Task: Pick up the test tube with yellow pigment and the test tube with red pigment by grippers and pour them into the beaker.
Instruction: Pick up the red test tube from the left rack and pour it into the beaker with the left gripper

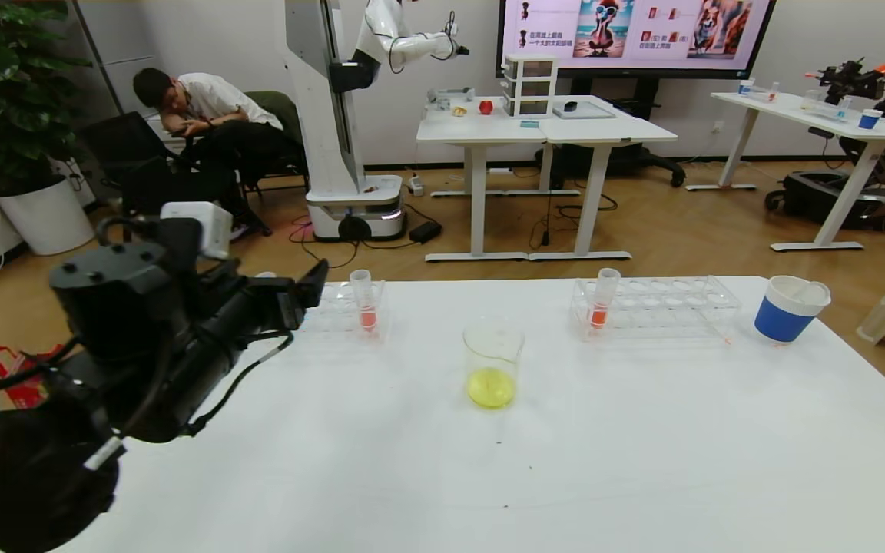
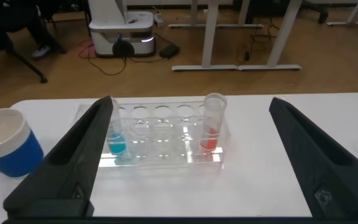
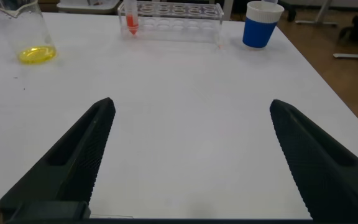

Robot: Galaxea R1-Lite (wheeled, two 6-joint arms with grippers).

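The red tube's lower half is enclosed by its rack, so my left gripper will next grab the tube's bare upper part below the tube's rim [image 1: 362,289].
The beaker [image 1: 493,361] stands mid-table with yellow liquid in its bottom; it also shows in the right wrist view [image 3: 27,34]. No test tube with yellow pigment is in view. One red-pigment tube [image 1: 366,302] stands in the left rack [image 1: 339,307], another [image 1: 602,299] in the right rack [image 1: 657,307]. My left gripper [image 1: 308,296] is open and empty, in front of the left rack. In the left wrist view [image 2: 191,102] it faces that rack's red tube [image 2: 212,127]. My right gripper [image 3: 191,104] is open and empty, low over the near table, away from the right rack's red tube [image 3: 130,18].
A tube with blue liquid [image 2: 117,142] stands at the other end of the left rack, partly behind a finger. A blue-and-white paper cup [image 2: 8,149] stands beside that rack. Another cup [image 1: 790,307] stands right of the right rack. The table edge runs behind the racks.
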